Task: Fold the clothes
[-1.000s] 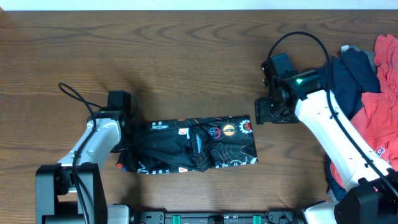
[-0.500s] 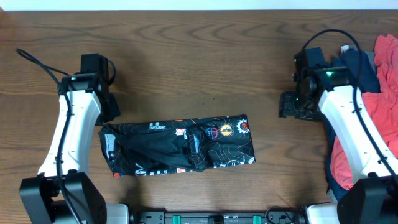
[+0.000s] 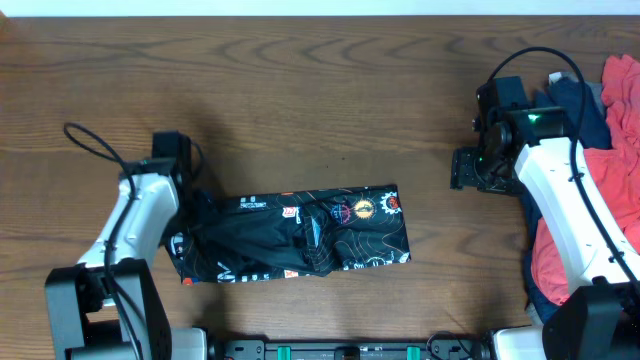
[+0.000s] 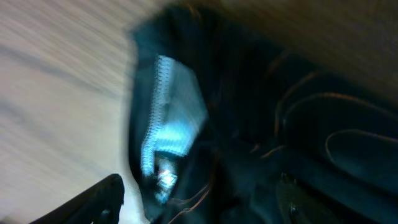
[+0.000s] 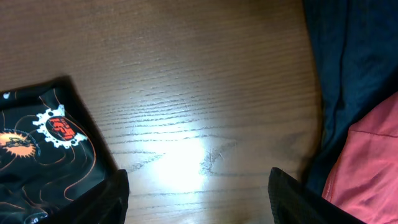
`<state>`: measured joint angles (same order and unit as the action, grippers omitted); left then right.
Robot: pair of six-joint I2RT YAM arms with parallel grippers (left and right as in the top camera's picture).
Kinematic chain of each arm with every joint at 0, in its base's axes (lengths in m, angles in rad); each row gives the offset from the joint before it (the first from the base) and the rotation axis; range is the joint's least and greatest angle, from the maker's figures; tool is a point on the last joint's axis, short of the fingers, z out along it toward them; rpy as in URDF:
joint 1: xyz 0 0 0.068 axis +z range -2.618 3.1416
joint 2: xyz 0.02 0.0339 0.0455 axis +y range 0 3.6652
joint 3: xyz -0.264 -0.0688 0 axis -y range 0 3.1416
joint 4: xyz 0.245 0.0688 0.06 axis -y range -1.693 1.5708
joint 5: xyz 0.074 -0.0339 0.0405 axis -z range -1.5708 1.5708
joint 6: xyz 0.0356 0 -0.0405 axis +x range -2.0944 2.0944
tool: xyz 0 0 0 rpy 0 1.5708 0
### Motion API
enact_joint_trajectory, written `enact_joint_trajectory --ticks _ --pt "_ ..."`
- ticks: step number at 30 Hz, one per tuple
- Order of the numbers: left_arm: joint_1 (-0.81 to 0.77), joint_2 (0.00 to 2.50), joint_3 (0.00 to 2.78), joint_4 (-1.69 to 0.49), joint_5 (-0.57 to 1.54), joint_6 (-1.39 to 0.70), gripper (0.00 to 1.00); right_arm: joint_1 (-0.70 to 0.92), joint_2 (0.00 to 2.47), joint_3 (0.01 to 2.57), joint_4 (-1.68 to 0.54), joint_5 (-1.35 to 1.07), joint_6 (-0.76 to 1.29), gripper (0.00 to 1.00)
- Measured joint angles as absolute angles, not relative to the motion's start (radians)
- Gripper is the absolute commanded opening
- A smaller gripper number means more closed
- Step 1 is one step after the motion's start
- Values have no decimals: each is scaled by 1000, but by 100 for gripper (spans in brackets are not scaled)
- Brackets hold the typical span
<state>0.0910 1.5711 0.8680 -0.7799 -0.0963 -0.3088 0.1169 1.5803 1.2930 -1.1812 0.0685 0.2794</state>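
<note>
I need to grab the jersey's end beneath my left gripper next, with my left gripper. Then I can fold the black jersey [image 3: 300, 235] over onto its flat logo end.
A folded black jersey [image 3: 300, 235] with contour lines and colourful logos lies in a long strip near the table's front edge. My left gripper [image 3: 193, 212] is low over its left end. In the blurred left wrist view the black jersey [image 4: 261, 124] fills the middle and right of the frame, with bare table at the left. There the left gripper [image 4: 199, 208] has its jaws wide apart, with fabric lying between them. My right gripper [image 3: 466, 170] hangs open over bare wood, to the right of the jersey. In the right wrist view the right gripper [image 5: 199, 199] holds nothing, and the jersey's corner [image 5: 37, 143] shows at the left.
A heap of shirts lies at the right edge, under and beside my right arm: a navy one [image 3: 565, 115] [image 5: 348, 68] and a red one [image 3: 620, 190] [image 5: 367, 162]. Brown wooden table [image 3: 320, 90] stretches behind the jersey.
My left arm lifted away to the back left, then came back down to the jersey's left end with its jaws spreading. The right arm pulled back to the right and has stayed there.
</note>
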Motion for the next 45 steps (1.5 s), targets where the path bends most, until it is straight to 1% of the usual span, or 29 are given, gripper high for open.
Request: enact_joint_trajectory --ticks 4,5,6,10,12,14,15,16,17,18,22,26,34,40,45 --pt "91 1571 780 -686 -52 -303 81 117 1580 1293 -1182 68 277 70" --pt "91 1566 774 -677 -49 -300 80 117 1580 1293 -1182 68 277 70" --pt "91 1561 763 -650 -38 -297 77 117 1580 1293 -1182 68 277 70" --pt "90 1554 746 -603 -4 -288 52 117 1580 1293 -1182 68 277 70" --pt "89 1554 743 -592 13 -289 36 117 1580 1293 -1182 68 277 70" --pt "90 1554 741 -585 25 -281 24 117 1580 1293 -1183 68 277 70" --pt "90 1554 741 -583 28 -276 20 117 1580 1293 -1184 68 277 70" --pt "90 1554 741 -582 28 -271 19 117 1580 1293 -1185 68 277 70" --pt "90 1554 741 -582 28 -262 14 117 1580 1293 -1185 68 277 70" --pt "90 1554 741 -581 27 -260 12 117 1580 1293 -1186 68 277 70" --pt "90 1554 746 -601 19 -253 8 117 1580 1293 -1189 68 277 70" --pt "90 1560 778 -705 -30 -251 8 117 1580 1293 -1189 68 277 70" --pt "91 1569 1009 -901 -112 -247 6 117 1580 1293 -1189 68 277 70" --pt "91 1569 1115 -975 -123 -246 6 117 1580 1293 -1188 68 277 70" --pt "91 1569 1129 -1001 -123 -246 6 117 1580 1293 -1186 68 277 70"
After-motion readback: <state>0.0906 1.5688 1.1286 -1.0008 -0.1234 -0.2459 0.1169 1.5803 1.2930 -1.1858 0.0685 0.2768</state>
